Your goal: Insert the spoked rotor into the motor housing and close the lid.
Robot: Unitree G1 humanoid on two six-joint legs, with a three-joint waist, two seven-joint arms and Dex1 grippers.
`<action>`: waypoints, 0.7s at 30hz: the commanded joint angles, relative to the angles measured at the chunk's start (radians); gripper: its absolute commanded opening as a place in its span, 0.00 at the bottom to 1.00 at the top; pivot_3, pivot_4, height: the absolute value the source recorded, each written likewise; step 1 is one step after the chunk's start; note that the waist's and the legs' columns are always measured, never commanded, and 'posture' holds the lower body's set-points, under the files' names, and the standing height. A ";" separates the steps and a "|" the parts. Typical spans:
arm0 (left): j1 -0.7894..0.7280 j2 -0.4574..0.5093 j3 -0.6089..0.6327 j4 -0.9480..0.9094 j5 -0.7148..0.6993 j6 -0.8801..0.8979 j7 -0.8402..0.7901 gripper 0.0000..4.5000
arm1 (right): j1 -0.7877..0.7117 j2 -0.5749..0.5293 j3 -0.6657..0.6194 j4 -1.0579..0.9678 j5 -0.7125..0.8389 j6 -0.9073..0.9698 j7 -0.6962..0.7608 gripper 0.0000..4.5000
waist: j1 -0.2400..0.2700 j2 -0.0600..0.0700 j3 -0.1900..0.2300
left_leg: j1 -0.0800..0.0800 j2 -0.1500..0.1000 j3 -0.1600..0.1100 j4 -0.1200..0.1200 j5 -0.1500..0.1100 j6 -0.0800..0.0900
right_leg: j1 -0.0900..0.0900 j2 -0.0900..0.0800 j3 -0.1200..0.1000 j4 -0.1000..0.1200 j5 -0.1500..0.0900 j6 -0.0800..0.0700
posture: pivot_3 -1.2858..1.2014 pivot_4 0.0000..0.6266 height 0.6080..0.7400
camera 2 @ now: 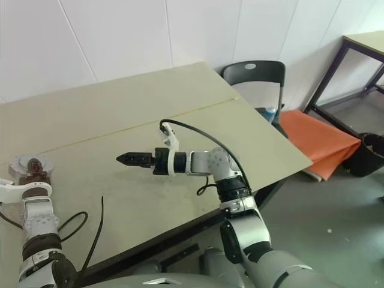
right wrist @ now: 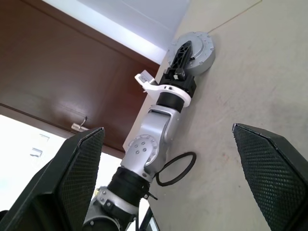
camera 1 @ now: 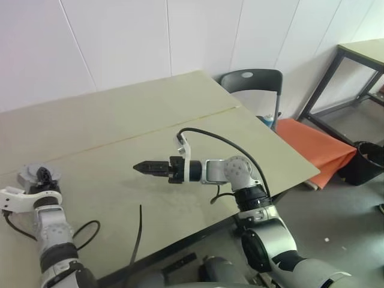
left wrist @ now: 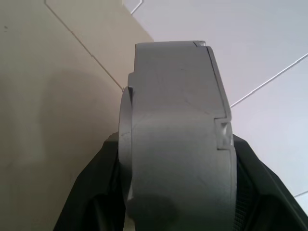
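Note:
The motor housing's flat bottom [left wrist: 125, 139] stands close over the beige tabletop. The motor housing would rest there, so it is time for my left gripper to release the motor housing [left wrist: 173, 134] now.
At the table's far left my left gripper [camera 1: 39, 176] is shut on the motor housing [camera 1: 26, 174], a round silver-grey puck. The left wrist view shows the housing [left wrist: 173, 134] edge-on between the two black fingers [left wrist: 86, 202]. In the right wrist view one black finger lies across the housing's [right wrist: 201, 53] flat grey face. My right gripper [camera 1: 141, 167] hovers over the middle of the table, pointing left toward the housing, open and empty. The spoked rotor is out of view. I cannot tell the lid apart from the casing.
The beige table [camera 1: 180, 114] has a seam running across it, and its right corner ends near a black chair [camera 1: 252, 81]. An orange sheet [camera 1: 315, 147], a black bin [camera 1: 367, 162] and another table [camera 1: 363, 51] are to the right. A black cable [camera 1: 137, 240] lies near the front edge.

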 commanded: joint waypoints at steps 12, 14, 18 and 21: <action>0.173 -0.200 0.017 -0.380 0.055 0.127 0.451 0.99 | -0.033 -0.021 0.024 -0.007 -0.042 -0.024 0.073 1.00 | -0.024 0.003 -0.001 | 0.000 0.003 0.002 -0.001 0.000 0.000 | 0.001 -0.001 0.006 0.000 0.002 0.000 | 0.52 0.00 1.00; 0.214 -0.263 0.003 -0.507 0.039 0.200 0.557 0.99 | -0.039 -0.024 0.029 0.004 -0.052 -0.032 0.085 1.00 | -0.022 0.004 -0.002 | 0.001 0.001 0.003 -0.001 -0.001 0.000 | 0.001 -0.003 0.007 -0.001 0.003 0.003 | 0.52 0.00 1.00; 0.279 -0.368 -0.038 -0.728 -0.023 0.349 0.738 0.99 | -0.049 -0.027 0.036 0.021 -0.073 -0.046 0.106 1.00 | -0.020 0.005 -0.003 | 0.000 -0.003 0.003 0.000 -0.001 0.001 | 0.001 -0.007 0.007 -0.003 0.004 0.007 | 0.52 0.00 1.00; 0.307 -0.435 -0.085 -0.885 -0.066 0.429 0.847 0.99 | -0.054 -0.027 0.041 0.030 -0.086 -0.052 0.119 1.00 | -0.017 0.007 -0.003 | 0.001 -0.008 0.003 0.000 -0.001 0.001 | 0.005 -0.010 0.008 -0.004 0.002 0.011 | 0.52 0.00 1.00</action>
